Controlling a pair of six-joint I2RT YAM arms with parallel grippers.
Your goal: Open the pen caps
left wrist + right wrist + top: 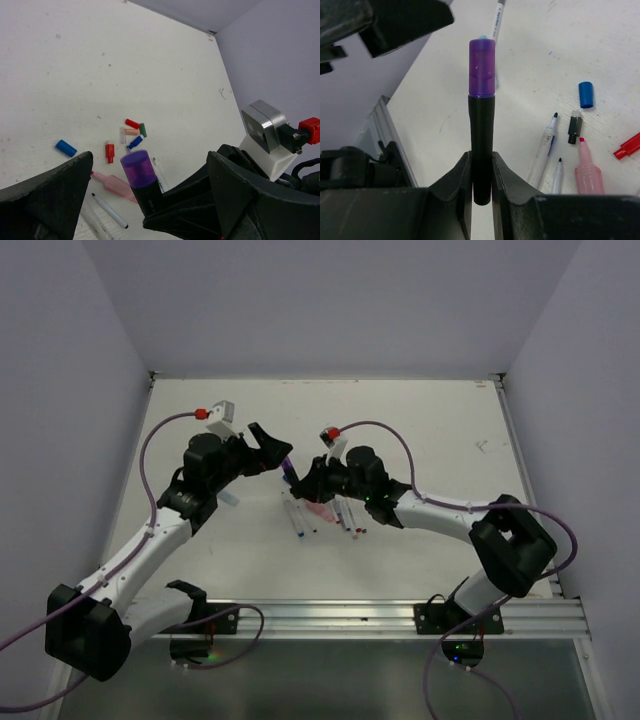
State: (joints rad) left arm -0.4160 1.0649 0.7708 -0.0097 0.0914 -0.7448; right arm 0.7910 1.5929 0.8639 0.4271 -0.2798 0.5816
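Observation:
My left gripper should grab only the purple cap (482, 68) next, so my right gripper can have the highlighter's black body (481, 135). My left gripper will then pull the cap off.
My right gripper (481, 161) is shut on the black barrel (481, 135) of a thick highlighter, held above the table with its purple cap (482, 67) still on. My left gripper (150, 156) is open, one finger on each side of the purple cap (138, 168) and neither touching it. In the top view the left gripper (272, 448) and the right gripper (306, 478) meet over the middle of the table at the cap (288, 468). Loose caps lie on the table: a blue one (66, 148), a red one (109, 151) and a black one (575, 126).
An uncapped pink highlighter (116, 185) and slim white pens (545, 147) lie below the grippers, in a cluster (320, 515) at table centre. More small caps (134, 131) lie together beyond them. A metal rail (400, 615) runs along the near edge; walls enclose three sides.

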